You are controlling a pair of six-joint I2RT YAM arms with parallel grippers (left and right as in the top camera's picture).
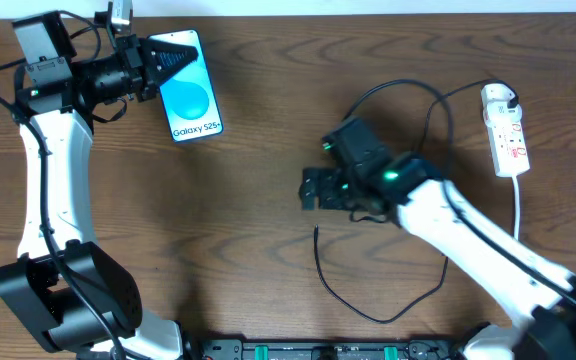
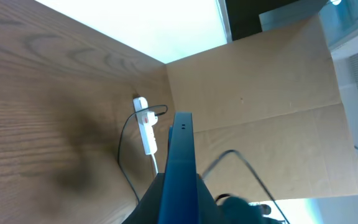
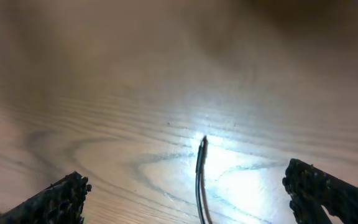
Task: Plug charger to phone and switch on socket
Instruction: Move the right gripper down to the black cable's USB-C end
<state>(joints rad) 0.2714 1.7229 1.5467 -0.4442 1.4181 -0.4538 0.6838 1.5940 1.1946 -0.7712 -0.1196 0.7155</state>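
Observation:
The charger's cable should be grabbed next by my right gripper at its free plug end. The plug tip then stays free to plug into the phone.
The phone shows its bright blue screen with "Galaxy S25+" at the back left of the table. My left gripper is shut on its top end. In the left wrist view the phone appears edge-on between my fingers. The charger's black cable loops across the table, and its free plug end lies just in front of my right gripper. That gripper is open and empty. In the right wrist view the plug tip lies between the spread fingers. The white socket lies at the back right.
The socket's white cord runs toward the front along the right side. A white adapter sits in the socket's far end. The socket also shows in the left wrist view, before a brown cardboard wall.

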